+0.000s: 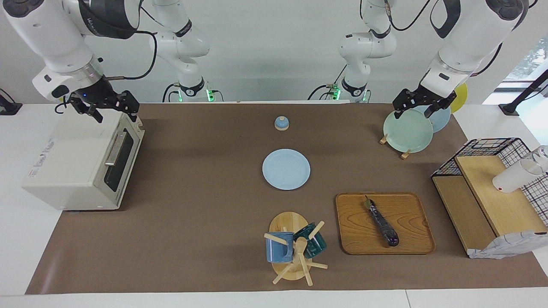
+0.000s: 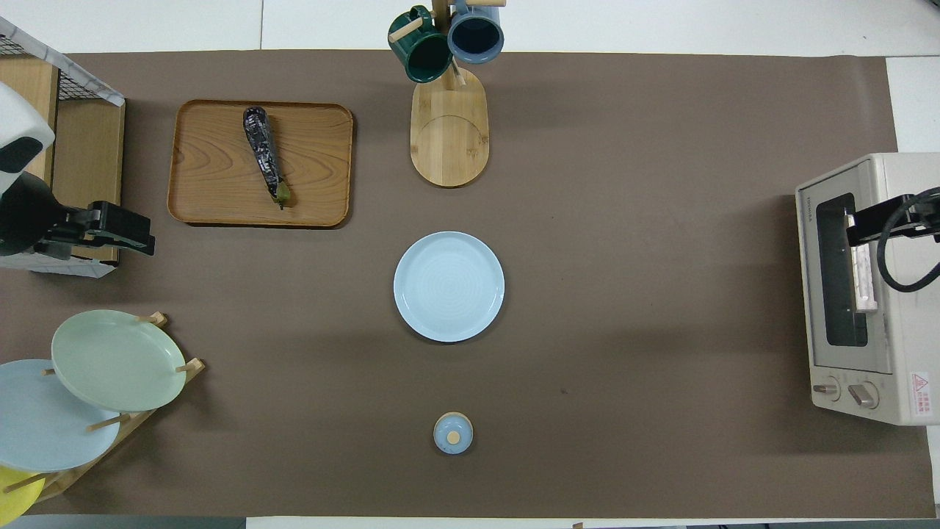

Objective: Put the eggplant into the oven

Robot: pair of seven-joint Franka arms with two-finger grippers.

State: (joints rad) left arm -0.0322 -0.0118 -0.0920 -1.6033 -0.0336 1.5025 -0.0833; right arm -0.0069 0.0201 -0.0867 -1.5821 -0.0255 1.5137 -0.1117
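The eggplant needs to go into the oven [image 2: 881, 353]. My left gripper will grab it next by its glossy dark body [image 2: 264, 151].
The eggplant [image 1: 382, 223] [image 2: 264, 154] is long, dark purple and glossy. It lies slantwise on a wooden tray [image 1: 411, 239] [image 2: 213, 176], stem end toward the robots, toward the left arm's end of the table. The off-white oven [image 1: 72, 167] [image 2: 881, 353] stands at the right arm's end with its glass door shut. My right gripper [image 1: 112, 112] [image 2: 863, 228] hangs open over the oven's top edge above the door, holding nothing. My left gripper [image 1: 417, 110] [image 2: 128, 235] hangs open and empty over the plate rack, apart from the eggplant.
A light blue plate [image 1: 286, 169] [image 2: 449, 286] lies mid-table, with a small blue lid [image 1: 281, 123] nearer the robots. A mug tree [image 1: 295, 248] with two mugs stands beside the tray. A plate rack [image 1: 407, 130] and a wire-and-wood rack [image 1: 492, 192] occupy the left arm's end.
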